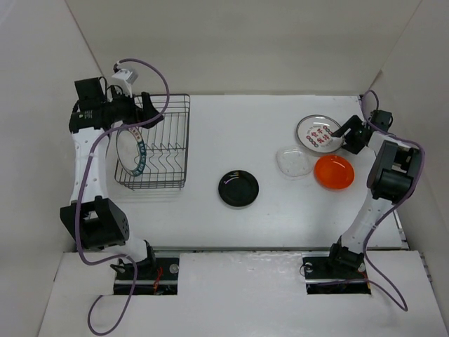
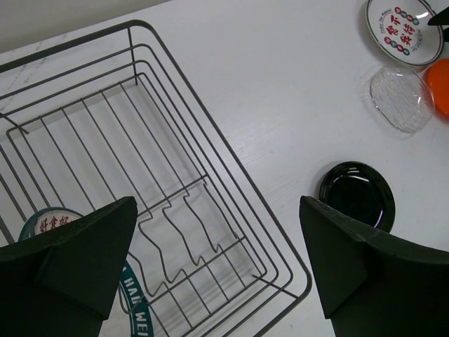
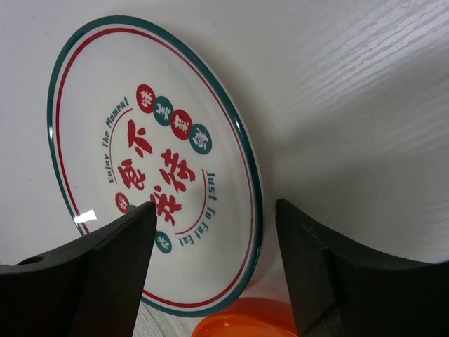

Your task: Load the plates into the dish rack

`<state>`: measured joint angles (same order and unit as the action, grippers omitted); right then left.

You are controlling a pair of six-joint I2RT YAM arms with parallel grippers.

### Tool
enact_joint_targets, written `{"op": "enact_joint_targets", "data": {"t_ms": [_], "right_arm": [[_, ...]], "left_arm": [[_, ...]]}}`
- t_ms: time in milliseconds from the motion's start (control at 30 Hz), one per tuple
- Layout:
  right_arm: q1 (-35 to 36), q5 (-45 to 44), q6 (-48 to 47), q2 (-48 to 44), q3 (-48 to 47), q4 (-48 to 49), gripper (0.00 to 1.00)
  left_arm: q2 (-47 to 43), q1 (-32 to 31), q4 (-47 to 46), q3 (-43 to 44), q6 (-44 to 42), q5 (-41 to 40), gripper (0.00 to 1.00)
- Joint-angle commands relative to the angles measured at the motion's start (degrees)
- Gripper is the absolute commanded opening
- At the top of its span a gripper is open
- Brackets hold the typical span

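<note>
My left gripper grabs the white plate with red markings by its rim opposite my right gripper next, so the remaining edge stays free to enter the rack (image 1: 188,140).
The dish rack (image 1: 188,140) stands at the left. The white plate with the dark patterned rim (image 1: 133,153) stands on edge inside it, and also shows in the left wrist view (image 2: 48,223). My left gripper (image 1: 153,114) is open and empty above the rack's far end (image 2: 219,261). The glossy black plate (image 1: 238,188) lies mid-table. At the right lie the clear plate (image 1: 294,161), the orange plate (image 1: 334,172) and the white plate with red markings (image 1: 317,133). My right gripper (image 1: 340,133) is open, its jaws straddling that plate's right rim (image 3: 214,246).
White walls enclose the table on three sides. The rack's zigzag dividers (image 2: 179,232) to the right of the standing plate hold nothing. The orange plate's edge (image 3: 245,319) lies right beside the marked plate (image 3: 140,140) under my right gripper.
</note>
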<state>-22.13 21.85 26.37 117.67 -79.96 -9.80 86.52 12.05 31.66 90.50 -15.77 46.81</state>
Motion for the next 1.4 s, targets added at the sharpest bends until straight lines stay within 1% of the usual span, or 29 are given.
{"op": "enact_joint_targets", "data": {"t_ms": [0,100,133,233,267,300,333,433,467,500,533,567,600,633,667,700,733,767,800,833,900,967,1000,1067,1100,1200,1267,1367], "right_arm": [[0.0,2.9,0.1,2.4,-2.5,0.0,0.73],[0.0,2.9,0.6,3.1,-4.3,-2.6,0.56],[0.0,2.9,0.6,3.1,-4.9,-3.4,0.54],[0.0,2.9,0.6,3.6,-6.2,-5.9,0.36],[0.0,2.2,0.6,3.6,-6.7,-6.5,0.28],[0.0,2.2,1.1,4.2,-6.7,-7.0,0.08],[0.0,1.7,1.1,4.2,-7.9,-8.2,0.0],[0.0,0.9,2.3,4.9,-8.5,-9.0,0.0],[0.0,0.9,3.2,4.2,-8.5,-8.0,0.0],[0.0,0.9,3.9,3.4,-7.0,-5.8,0.0],[0.0,5.0,5.1,2.1,-5.3,-2.4,0.0],[0.0,6.9,6.7,0.8,-2.3,4.8,0.0],[0.0,8.8,9.5,-1.7,-1.3,8.6,0.0],[0.9,11.5,10.9,-3.2,-0.2,12.5,0.0],[1.5,12.2,12.1,-4.7,0.9,20.1,0.0],[2.2,13.1,12.9,-7.3,1.6,23.0,0.0],[2.9,14.1,13.5,-8.5,1.7,25.8,0.0],[4.3,15.6,13.5,-9.5,2.3,28.4,0.0],[5.1,16.6,14.1,-10.4,3.2,34.1,0.0],[5.8,17.3,14.9,-12.3,3.8,36.7,0.0],[8.3,19.1,14.9,-13.8,4.3,41.0,0.0],[10.3,20.6,13.0,-15.4,4.3,41.5,0.0],[12.7,21.8,12.1,-15.9,4.3,41.5,0.0],[15.1,22.9,9.3,-16.8,4.3,41.5,0.0],[17.0,23.4,8.7,-17.7,4.3,41.5,0.0],[19.2,25.0,8.2,-18.3,4.8,43.2,0.0],[21.3,26.9,8.8,-18.8,5.3,45.1,0.0],[23.2,27.5,8.8,-18.8,5.3,45.1,0.0]], "left_arm": [[-1.4,-0.3,-0.9,2.9,0.2,3.5,1.0],[-0.4,-0.3,-0.9,3.5,0.2,2.2,1.0],[0.1,-0.3,-0.9,4.1,0.2,2.2,1.0],[0.8,-0.3,-0.4,4.6,0.2,2.2,1.0],[0.8,-0.3,-0.4,5.2,0.2,2.8,1.0],[0.8,-0.3,-0.4,5.2,0.8,2.8,1.0],[0.8,-0.3,-0.4,5.2,0.8,2.8,1.0],[0.8,-0.3,-1.1,5.2,2.1,1.2,1.0],[0.8,-0.3,-1.1,5.2,2.1,1.2,1.0],[1.3,-0.8,-2.2,5.2,3.1,-0.9,1.0],[1.8,-1.4,-2.2,5.2,3.6,-2.0,1.0],[2.3,-2.1,-2.7,5.9,3.6,-3.1,1.0],[2.9,-3.1,-2.7,8.0,4.2,-5.5,1.0],[4.7,-5.3,-1.9,9.5,4.3,-5.5,1.0],[5.7,-6.6,-1.3,11.2,4.3,-6.0,1.0],[6.7,-7.9,-0.7,12.9,4.3,-6.0,1.0],[8.8,-9.1,0.4,16.3,4.3,-3.7,1.0],[9.7,-11.5,0.4,17.6,4.3,-2.0,1.0],[10.6,-12.5,0.4,18.6,4.3,-0.2,1.0],[11.5,-13.5,0.4,20.7,4.8,3.4,1.0],[14.5,-16.4,0.4,22.9,4.8,6.4,1.0],[16.9,-18.3,-1.6,24.6,6.8,9.9,1.0],[17.6,-19.9,-2.3,25.2,6.8,11.1,1.0],[18.8,-21.5,-4.3,25.3,7.5,13.9,1.0],[18.8,-23.0,-6.1,24.6,8.5,13.9,1.0],[18.8,-24.8,-12.8,21.0,11.6,13.1,1.0],[18.8,-26.1,-13.6,20.9,11.6,13.0,1.0],[22.0,-26.7,-12.1,23.8,11.6,13.0,1.0]]}}
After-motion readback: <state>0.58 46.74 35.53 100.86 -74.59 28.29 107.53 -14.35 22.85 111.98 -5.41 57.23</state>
